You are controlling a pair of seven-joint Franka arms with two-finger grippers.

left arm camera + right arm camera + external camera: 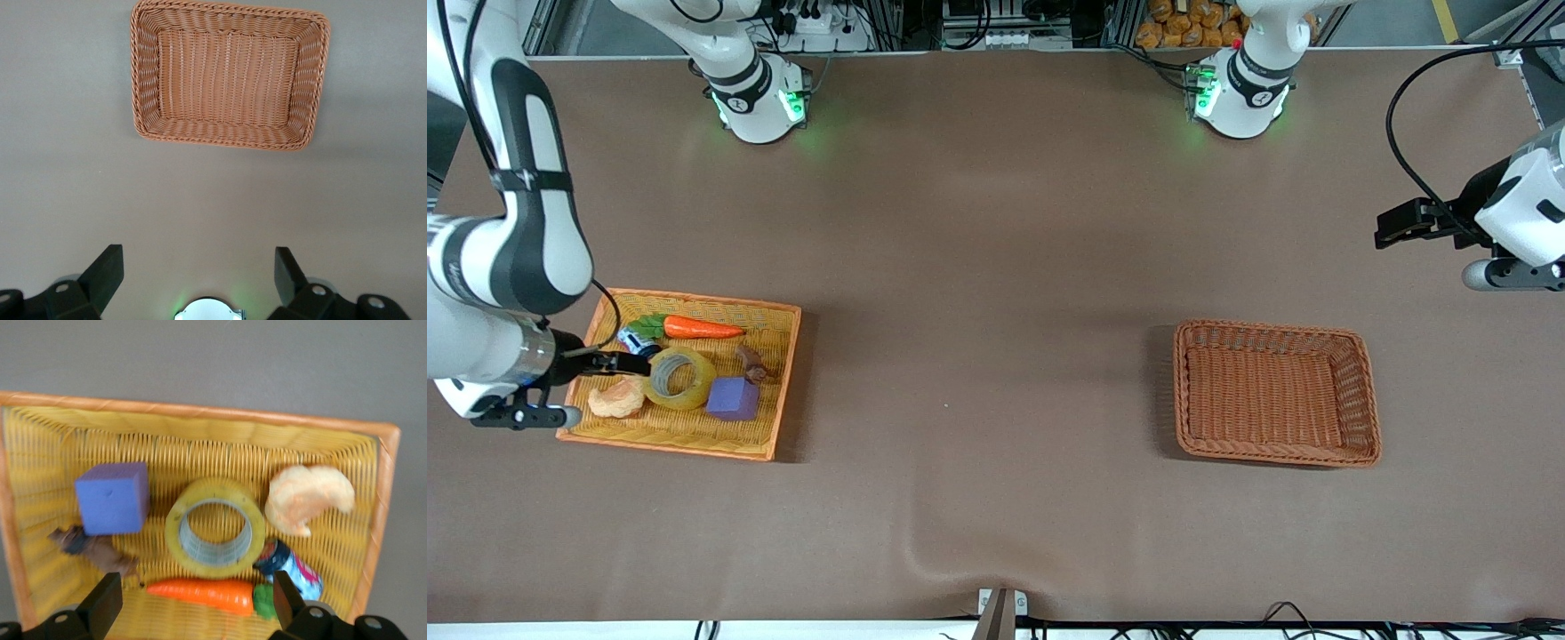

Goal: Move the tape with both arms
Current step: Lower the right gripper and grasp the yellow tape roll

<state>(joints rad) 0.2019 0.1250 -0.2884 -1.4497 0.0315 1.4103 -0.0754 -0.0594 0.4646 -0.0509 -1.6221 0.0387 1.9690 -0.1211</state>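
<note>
The right gripper will next take hold of the tape's ring wall (683, 357), so that it can carry the tape toward the brown wicker basket.
The tape (680, 378), a yellowish translucent ring with a grey core, lies flat in the yellow tray (694, 298) at the right arm's end of the table. It shows in the right wrist view (213, 490) between a purple cube and a croissant toy. My right gripper (636, 363) hangs open over the tray, just beside the tape. In the right wrist view the gripper (197, 587) has its fingers spread over the carrot. My left gripper (1383, 233) waits open and empty in the air at the left arm's end; it also shows in the left wrist view (198, 259).
The tray also holds a carrot (703, 328), a purple cube (734, 397), a tan croissant toy (616, 400), a small can (638, 340) and a brown toy (751, 363). An empty brown wicker basket (1279, 329) sits toward the left arm's end and shows in the left wrist view (220, 139).
</note>
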